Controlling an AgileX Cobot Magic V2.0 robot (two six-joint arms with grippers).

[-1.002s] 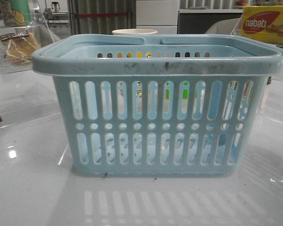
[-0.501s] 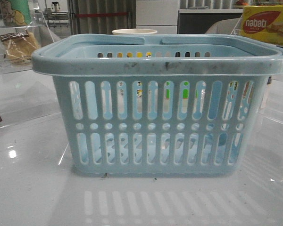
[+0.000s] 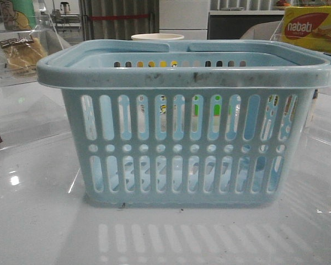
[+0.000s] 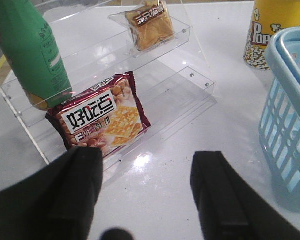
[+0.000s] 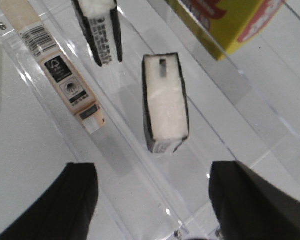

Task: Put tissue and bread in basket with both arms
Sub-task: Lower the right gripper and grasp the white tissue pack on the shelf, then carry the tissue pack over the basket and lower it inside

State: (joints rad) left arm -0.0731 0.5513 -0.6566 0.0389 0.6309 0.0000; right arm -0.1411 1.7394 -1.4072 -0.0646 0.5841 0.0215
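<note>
I need to move my right gripper about 5 cm across toward the tissue packet (image 5: pixel 166 102) and lower it about 2 cm before I close it, because my fingers stop short of the packet in the right wrist view.
The pale-blue basket (image 3: pixel 187 121) stands mid-table; its side also shows in the left wrist view (image 4: pixel 290 115). The bread (image 4: pixel 151 27), golden-brown in a clear wrapper, lies on the upper step of a clear shelf, at the far left in the front view (image 3: pixel 23 52). My left gripper (image 4: pixel 147 170) is open and empty above the table, short of that shelf. A black-and-white tissue packet (image 5: pixel 165 102) lies on a clear shelf, with a second one (image 5: pixel 101 30) beyond it. My right gripper (image 5: pixel 152 175) is open and empty just short of the nearer packet.
A red biscuit pack (image 4: pixel 102 117) and a green bottle (image 4: pixel 30 55) stand on the left shelf. A popcorn cup (image 4: pixel 270 30) stands by the basket. A yellow nabati box (image 5: pixel 225 22) and a beige carton (image 5: pixel 60 75) flank the tissue packets.
The basket and the shelves have not moved. A small dark shape at the right edge of the front view has shifted slightly.
</note>
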